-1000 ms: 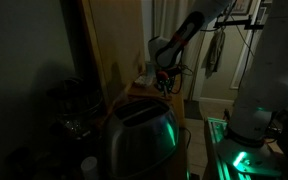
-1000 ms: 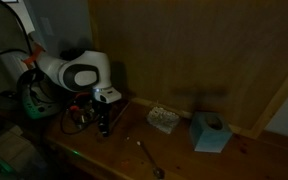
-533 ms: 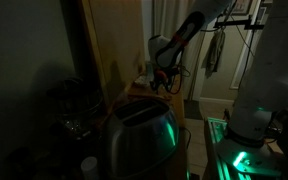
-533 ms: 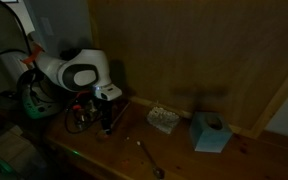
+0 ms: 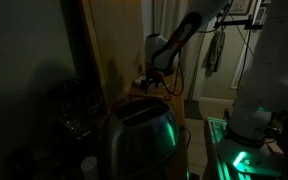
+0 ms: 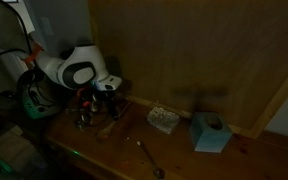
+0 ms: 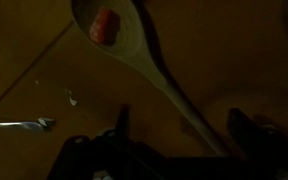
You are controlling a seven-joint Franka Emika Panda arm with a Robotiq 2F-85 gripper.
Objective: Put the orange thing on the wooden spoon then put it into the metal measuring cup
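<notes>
My fingers are above the spoon's handle in the wrist view, so my gripper must move about 5 cm outward and lower about 3 cm first, then close.
In the wrist view the wooden spoon (image 7: 149,65) lies slantwise on the wooden table, its bowl at the top. The orange thing (image 7: 104,25) rests in that bowl. My gripper (image 7: 184,122) hangs open above the spoon's handle, one dark finger on each side, holding nothing. In an exterior view the gripper (image 6: 106,95) is lifted off the table over the spoon (image 6: 111,124). A thin metal handle (image 7: 19,124) lies at the left of the wrist view; I cannot tell whether it belongs to the metal measuring cup.
The room is very dark. A metal toaster (image 5: 139,135) fills the foreground of an exterior view. On the table sit a long metal utensil (image 6: 149,158), a container of white pebble-like pieces (image 6: 163,119) and a blue box (image 6: 210,131). A wooden wall backs the table.
My gripper has opened and risen from the table surface. The orange thing stays behind in the spoon's bowl.
</notes>
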